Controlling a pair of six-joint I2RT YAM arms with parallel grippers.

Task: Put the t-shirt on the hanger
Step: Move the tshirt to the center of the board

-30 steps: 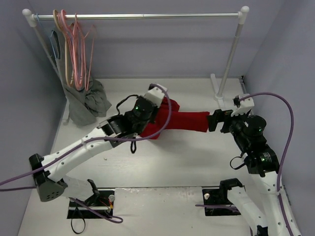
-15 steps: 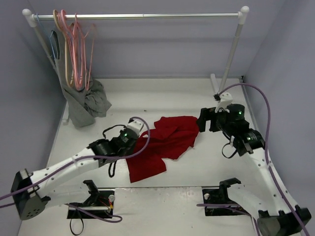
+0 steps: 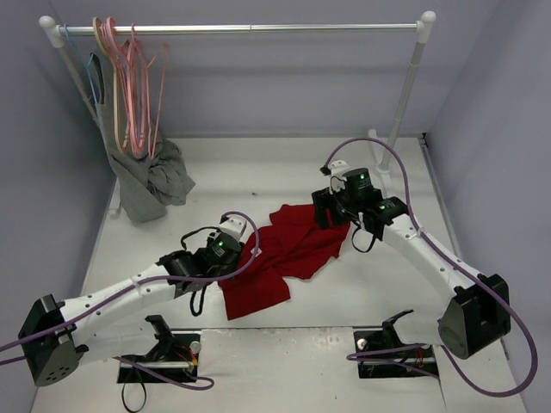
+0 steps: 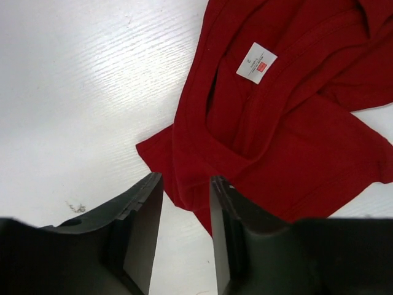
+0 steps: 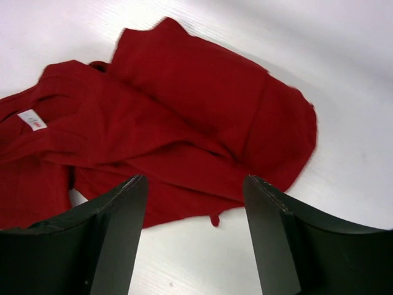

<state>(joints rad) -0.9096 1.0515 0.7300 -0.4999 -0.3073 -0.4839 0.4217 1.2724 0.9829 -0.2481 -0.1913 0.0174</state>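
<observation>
My left gripper is going to spread the t-shirt for the hanger, so next it will grab the red t-shirt [image 3: 288, 249] by its shoulder corner near the neck label.
The red t-shirt [image 3: 288, 249] lies crumpled on the white table, its white neck label [image 4: 256, 62] facing up. My left gripper [image 3: 239, 256] is at the shirt's left edge, open with a narrow gap and holding nothing; a shirt corner [image 4: 184, 178] lies just past its tips [image 4: 184, 200]. My right gripper [image 3: 325, 211] hovers part open and empty over the shirt's upper right edge [image 5: 184, 123]. The light-pink hanger [image 3: 133, 86] hangs on the rail at the far left.
A metal clothes rail [image 3: 250, 28] spans the back, with its right post [image 3: 403, 95] near my right arm. Tan and blue hangers hang beside the pink ones. A grey garment [image 3: 153, 176] hangs below them at the left. Grey walls enclose the table.
The shirt was stretched in the air between both grippers, then was let go and fell to the table. My right gripper has moved left over it; my left arm has pulled back and low.
</observation>
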